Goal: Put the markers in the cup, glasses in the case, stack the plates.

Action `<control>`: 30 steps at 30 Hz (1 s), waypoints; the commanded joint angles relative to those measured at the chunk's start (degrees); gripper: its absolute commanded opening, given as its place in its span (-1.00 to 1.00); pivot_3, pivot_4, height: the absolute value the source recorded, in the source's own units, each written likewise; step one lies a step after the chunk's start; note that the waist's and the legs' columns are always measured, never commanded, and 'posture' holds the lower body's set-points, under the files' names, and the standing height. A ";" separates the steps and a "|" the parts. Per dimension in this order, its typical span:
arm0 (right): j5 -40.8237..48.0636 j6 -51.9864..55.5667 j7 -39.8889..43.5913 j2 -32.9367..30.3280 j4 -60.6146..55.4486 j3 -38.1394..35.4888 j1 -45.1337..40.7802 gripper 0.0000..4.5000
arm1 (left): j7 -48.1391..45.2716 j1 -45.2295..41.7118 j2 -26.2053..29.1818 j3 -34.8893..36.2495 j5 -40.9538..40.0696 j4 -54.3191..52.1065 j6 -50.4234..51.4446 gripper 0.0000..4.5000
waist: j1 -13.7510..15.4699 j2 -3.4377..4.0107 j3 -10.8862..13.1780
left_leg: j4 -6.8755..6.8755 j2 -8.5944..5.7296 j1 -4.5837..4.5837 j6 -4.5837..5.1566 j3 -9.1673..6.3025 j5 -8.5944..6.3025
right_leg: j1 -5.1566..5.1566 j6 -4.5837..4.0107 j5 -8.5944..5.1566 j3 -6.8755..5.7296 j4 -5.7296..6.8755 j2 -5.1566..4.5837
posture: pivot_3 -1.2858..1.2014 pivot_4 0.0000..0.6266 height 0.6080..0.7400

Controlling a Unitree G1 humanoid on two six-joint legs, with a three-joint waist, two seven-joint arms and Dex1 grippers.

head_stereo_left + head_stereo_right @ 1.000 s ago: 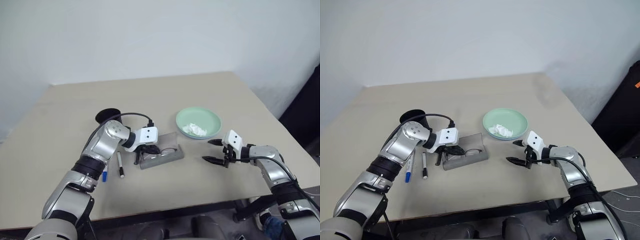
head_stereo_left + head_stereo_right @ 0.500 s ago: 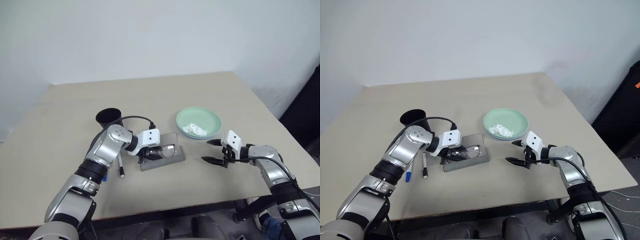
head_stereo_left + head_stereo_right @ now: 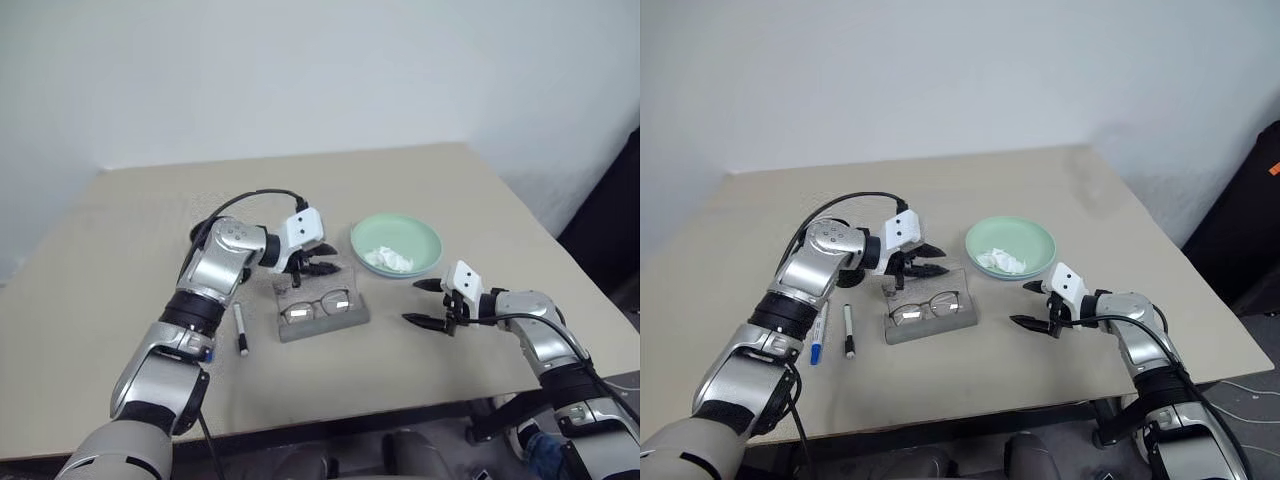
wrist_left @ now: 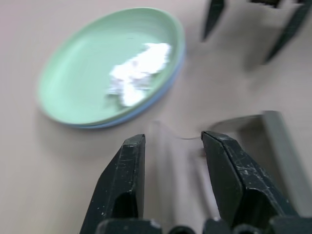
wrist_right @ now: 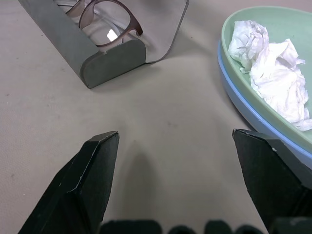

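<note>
My left gripper is to grab the flap of the grey case next, to close the case over the glasses.
The glasses [image 3: 315, 304] lie inside the grey case [image 3: 345, 320], whose frosted lid [image 5: 165, 29] lies open behind it. My left gripper [image 3: 320, 260] hovers open over that lid at the far side of the case, with nothing gripped. A black-capped marker [image 3: 848, 331] and a blue-capped marker [image 3: 817, 336] lie on the table left of the case. The mint green plate [image 3: 420, 235] sits on the light blue plate [image 5: 243, 100]. My right gripper [image 3: 413, 302] rests open near the plates, right of the case. The cup is mostly hidden behind my left arm.
A crumpled white tissue [image 3: 388, 260] lies in the green plate. The beige table [image 3: 420, 180] has free room at the back and along its front edge [image 3: 350, 405]. A black cable loops over my left forearm.
My left gripper opened and let go of the glasses, which now lie in the case. It then rose and moved back over the lid. The right arm stayed still.
</note>
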 commanded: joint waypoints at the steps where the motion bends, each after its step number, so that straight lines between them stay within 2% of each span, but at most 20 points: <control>1: 0.58 -0.76 0.12 0.10 -1.29 -0.69 -1.37 0.80 | 4.40 -2.88 1.02 0.85 2.70 4.29 -7.00 -0.71 | 0.01 0.00 0.00 | 0.00 0.00 0.00 0.00 0.00 0.00 | 0.00 0.00 0.00 0.00 0.00 0.00 | 0.03 -1.00 1.00; 3: 0.99 -0.46 0.40 0.10 -1.96 -0.81 -1.41 0.80 | 5.83 -3.23 1.24 0.15 4.31 7.25 -9.26 -0.99 | 0.03 0.00 0.00 | 0.00 0.00 0.00 -0.01 0.00 0.00 | 0.00 -0.01 0.00 -0.01 0.00 0.00 | 0.03 -1.00 1.00; 8: 4.32 2.23 2.79 0.05 -5.52 -1.76 -1.17 0.80 | 7.68 -3.32 1.62 -2.10 8.42 13.07 -13.33 -0.99 | 0.02 0.00 0.00 | 0.00 -0.02 -0.03 0.00 0.00 0.00 | -0.02 0.00 0.01 0.00 -0.02 0.00 | 0.03 -1.00 1.00; 14: 10.79 7.56 5.49 0.03 -12.12 -3.44 -0.50 0.80 | 3.09 -2.46 1.35 -2.37 7.82 15.47 -13.38 -0.99 | 0.04 0.00 0.00 | 0.00 -0.02 -0.04 0.02 -0.01 -0.01 | -0.01 0.00 0.01 -0.02 -0.02 -0.01 | 0.03 -1.00 1.00; 21: 12.39 9.67 5.35 -0.33 -14.07 -3.45 -0.70 0.80 | -7.44 1.14 3.66 -2.89 5.39 9.43 -11.39 -0.99 | 0.01 -0.01 0.00 | 0.00 -0.01 -0.03 0.02 0.00 -0.01 | -0.02 0.00 0.01 -0.03 -0.01 0.00 | 0.03 -1.00 1.00; 30: 11.97 9.44 4.81 0.00 -13.77 -3.17 -1.01 0.80 | -13.76 8.07 6.42 -3.00 2.26 -4.77 -7.20 -0.99 | 0.02 0.00 0.00 | 0.00 0.00 -0.03 0.02 0.00 -0.01 | -0.02 0.00 0.01 -0.02 -0.01 0.00 | 0.03 -1.00 1.00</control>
